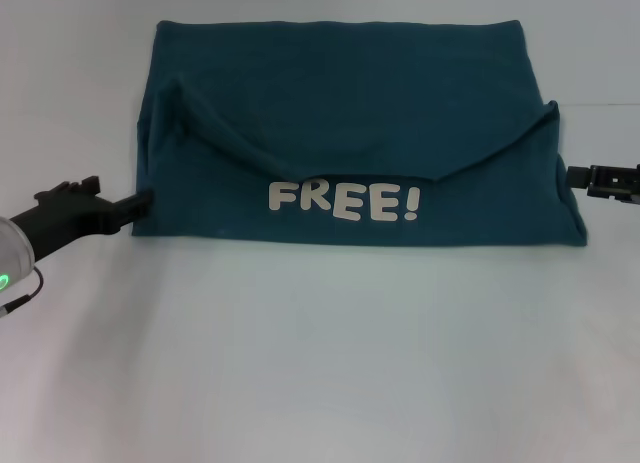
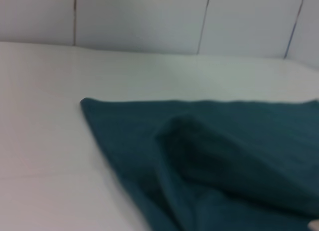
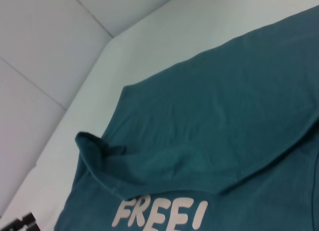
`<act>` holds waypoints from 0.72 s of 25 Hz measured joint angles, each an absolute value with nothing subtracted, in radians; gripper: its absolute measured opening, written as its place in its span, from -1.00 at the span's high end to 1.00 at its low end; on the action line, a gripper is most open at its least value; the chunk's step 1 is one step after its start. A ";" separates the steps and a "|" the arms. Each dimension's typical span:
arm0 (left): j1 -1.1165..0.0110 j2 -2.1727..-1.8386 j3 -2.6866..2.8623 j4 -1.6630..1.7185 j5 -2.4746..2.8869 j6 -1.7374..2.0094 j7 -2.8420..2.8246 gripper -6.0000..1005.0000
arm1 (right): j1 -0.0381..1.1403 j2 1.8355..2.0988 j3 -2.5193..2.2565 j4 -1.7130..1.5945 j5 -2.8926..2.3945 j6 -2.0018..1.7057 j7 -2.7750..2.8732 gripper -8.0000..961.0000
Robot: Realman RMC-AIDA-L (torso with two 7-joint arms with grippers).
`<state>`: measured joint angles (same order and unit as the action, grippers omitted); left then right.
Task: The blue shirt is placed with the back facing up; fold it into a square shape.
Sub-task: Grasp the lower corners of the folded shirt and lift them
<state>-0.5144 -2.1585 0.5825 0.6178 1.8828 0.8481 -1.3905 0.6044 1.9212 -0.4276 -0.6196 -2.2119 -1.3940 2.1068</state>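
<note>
My left fingers are still above the shirt's side edge (image 1: 137,168), so it is too early to close on the blue shirt. My left gripper should first lower about 4 cm.
The blue shirt (image 1: 350,133) lies on the white table as a wide band. Its near part is folded over, so the white letters "FREE!" (image 1: 343,201) face up along the front edge, and both sides curl up in soft folds. My left gripper (image 1: 140,205) hovers a few centimetres above the shirt's left edge, near the left front corner. At the shirt's right edge sits my right gripper (image 1: 572,176), just beside the raised fold. The left wrist view shows the shirt's (image 2: 209,156) far left corner and a raised fold. In the right wrist view the shirt (image 3: 224,121) and the letters (image 3: 159,216) appear.
The white table (image 1: 320,363) stretches in front of the shirt and on both sides. A panelled white wall (image 2: 149,21) stands behind the table's far edge. The left gripper's black body (image 3: 20,223) shows at the corner of the right wrist view.
</note>
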 joint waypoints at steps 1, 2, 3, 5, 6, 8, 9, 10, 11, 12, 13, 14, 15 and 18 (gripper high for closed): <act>-0.514 -2.161 0.587 0.616 1.886 0.829 -1.377 -0.70 | 0.604 1.921 -0.425 -0.620 -2.208 -1.394 2.113 -0.31; -0.514 -2.162 0.593 0.613 1.886 0.817 -1.365 -0.69 | 0.604 1.920 -0.423 -0.620 -2.206 -1.395 2.117 -0.31; -0.514 -2.162 0.597 0.610 1.886 0.808 -1.353 -0.69 | 0.604 1.921 -0.423 -0.620 -2.204 -1.395 2.121 -0.31; -0.514 -2.163 0.601 0.600 1.887 0.794 -1.332 -0.68 | 0.604 1.923 -0.423 -0.620 -2.203 -1.395 2.124 -0.30; -0.515 -2.163 0.604 0.594 1.887 0.785 -1.321 -0.67 | 0.604 1.924 -0.423 -0.620 -2.202 -1.394 2.124 -0.30; -0.518 -2.163 0.612 0.585 1.887 0.775 -1.310 -0.66 | 0.606 1.926 -0.423 -0.620 -2.201 -1.390 2.124 -0.30; -0.519 -2.163 0.622 0.581 1.887 0.770 -1.305 -0.66 | 0.606 1.927 -0.423 -0.619 -2.201 -1.387 2.124 -0.30; -0.519 -2.163 0.631 0.579 1.887 0.766 -1.303 -0.65 | 0.606 1.928 -0.423 -0.619 -2.200 -1.385 2.124 -0.30; -0.520 -2.164 0.640 0.576 1.888 0.759 -1.300 -0.65 | 0.606 1.929 -0.422 -0.619 -2.200 -1.383 2.124 -0.30; -0.521 -2.164 0.649 0.574 1.888 0.753 -1.297 -0.64 | 0.606 1.929 -0.422 -0.619 -2.200 -1.381 2.124 -0.30; -0.522 -2.164 0.656 0.571 1.888 0.749 -1.296 -0.64 | 0.605 1.929 -0.422 -0.619 -2.200 -1.380 2.124 -0.30; -0.523 -2.165 0.663 0.569 1.888 0.746 -1.294 -0.63 | 0.604 1.930 -0.421 -0.619 -2.200 -1.379 2.125 -0.30; -0.525 -2.165 0.668 0.567 1.888 0.745 -1.294 -0.63 | 0.604 1.930 -0.420 -0.618 -2.200 -1.378 2.125 -0.30; -0.529 -2.165 0.675 0.565 1.888 0.745 -1.293 -0.61 | 0.602 1.930 -0.417 -0.614 -2.200 -1.371 2.124 -0.30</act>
<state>-0.5293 -2.1645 0.6750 0.5654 1.8883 0.7448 -1.2933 0.6024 1.9295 -0.4174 -0.6140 -2.1995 -1.3714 2.1240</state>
